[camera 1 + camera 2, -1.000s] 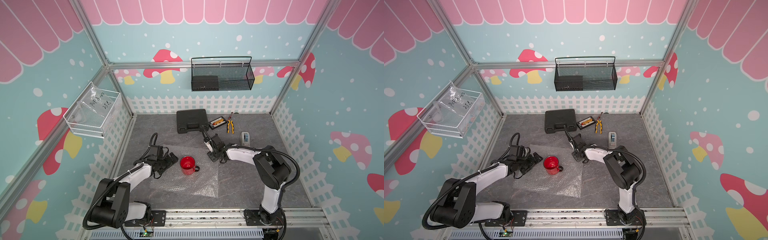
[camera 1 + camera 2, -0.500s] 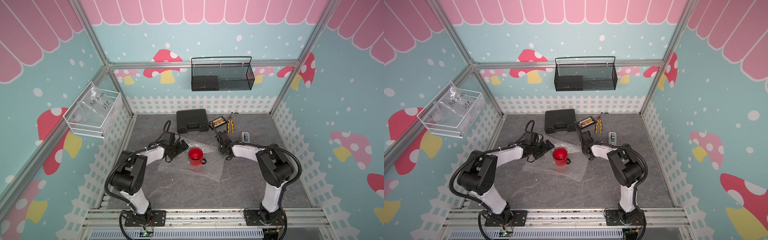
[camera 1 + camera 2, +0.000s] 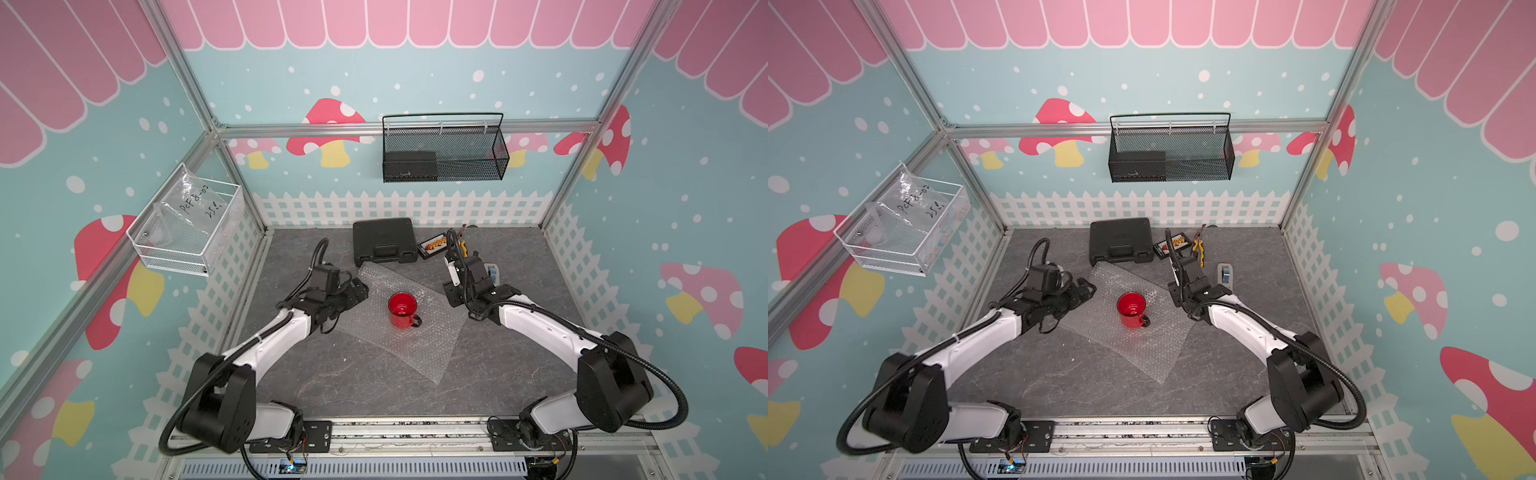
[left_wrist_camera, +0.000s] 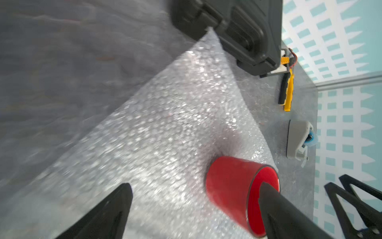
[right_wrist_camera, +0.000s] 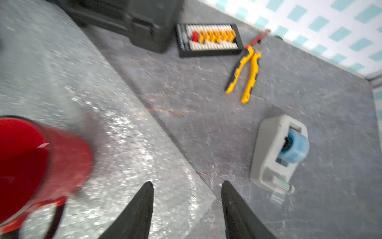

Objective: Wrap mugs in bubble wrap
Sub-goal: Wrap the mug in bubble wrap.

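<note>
Next, the left gripper takes hold of the bubble wrap's near outer edge beside the mug [image 3: 402, 309]. Then I fold that side of the bubble wrap over the mug.
The red mug [image 3: 402, 309] [image 3: 1131, 309] stands upright near the middle of the bubble wrap [image 3: 407, 349] [image 3: 1133, 345]. The clear sheet lies flat on the grey floor, turned like a diamond, one corner touching the black case. My left gripper [image 3: 359, 291] [image 4: 195, 186] is open at the sheet's left edge, beside the mug [image 4: 229, 186], with only bubble wrap [image 4: 165, 124] between its fingers. My right gripper [image 3: 449, 293] [image 5: 187, 185] is open over the sheet's right edge [image 5: 124, 134], gripping nothing. The mug [image 5: 41, 155] stands off to one side of it.
A black case [image 3: 384, 241] lies at the back, with a connector board [image 3: 434, 245], yellow pliers [image 3: 1198, 249] and a grey tape dispenser [image 3: 1225, 274] to its right. A white wire basket [image 3: 187, 224] hangs on the left wall. A black mesh basket [image 3: 444, 149] hangs on the back wall.
The sheet has turned and slid toward the back, carrying the mug back and to the right. Both grippers have moved back with it, and the right one now sits farther right.
</note>
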